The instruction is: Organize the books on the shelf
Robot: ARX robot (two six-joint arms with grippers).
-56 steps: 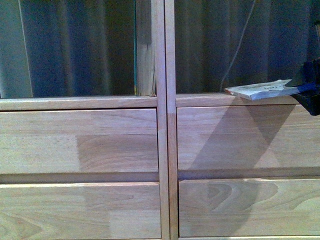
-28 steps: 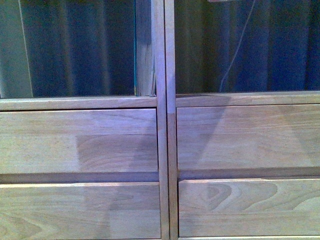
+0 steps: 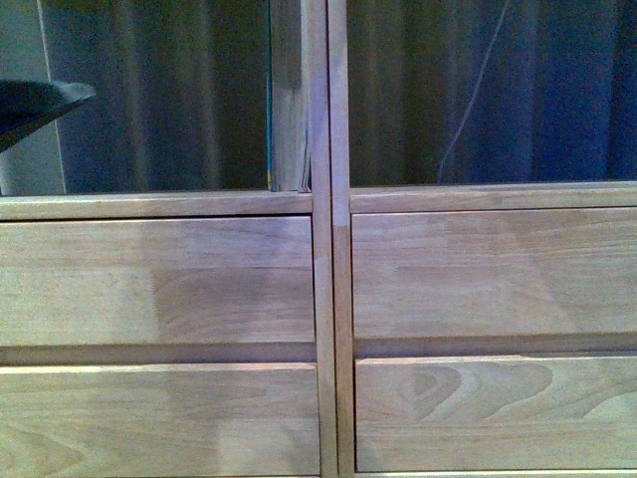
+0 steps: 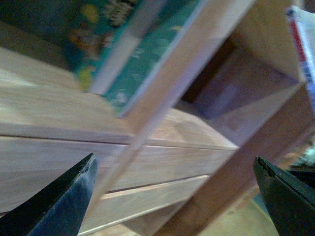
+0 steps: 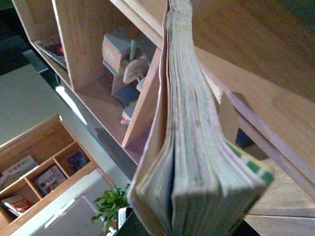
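Next, the left gripper grips the thin greyish paperback by its spine (image 4: 310, 83), about halfway up, to stand it upright on the shelf with the other book.
The light-wood shelf (image 3: 333, 299) fills the front view, with drawer fronts below two open compartments. The thicker book (image 3: 289, 100), tan page edges and a teal cover edge, stands upright in the left compartment against the centre post; its teal cover shows in the left wrist view (image 4: 142, 54). My right gripper (image 5: 184, 228) is shut on the thin greyish paperback (image 5: 192, 147), held edge-on near the shelf and hiding the fingers; its white and red spine shows in the left wrist view (image 4: 301, 44). My left gripper (image 4: 174, 196) is open and empty before the drawers; a dark part (image 3: 35, 105) shows in the front view.
The centre posts (image 3: 328, 149) divide the compartments. In the right wrist view a shelf compartment holds small wooden objects (image 5: 125, 64). A separate low cabinet with books (image 5: 44, 172) and a green plant (image 5: 110, 204) stand on the floor beyond.
The paperback and right gripper, at the right compartment's ledge a second ago, have risen out of the front view. A dark part of my left gripper has come in at the left edge.
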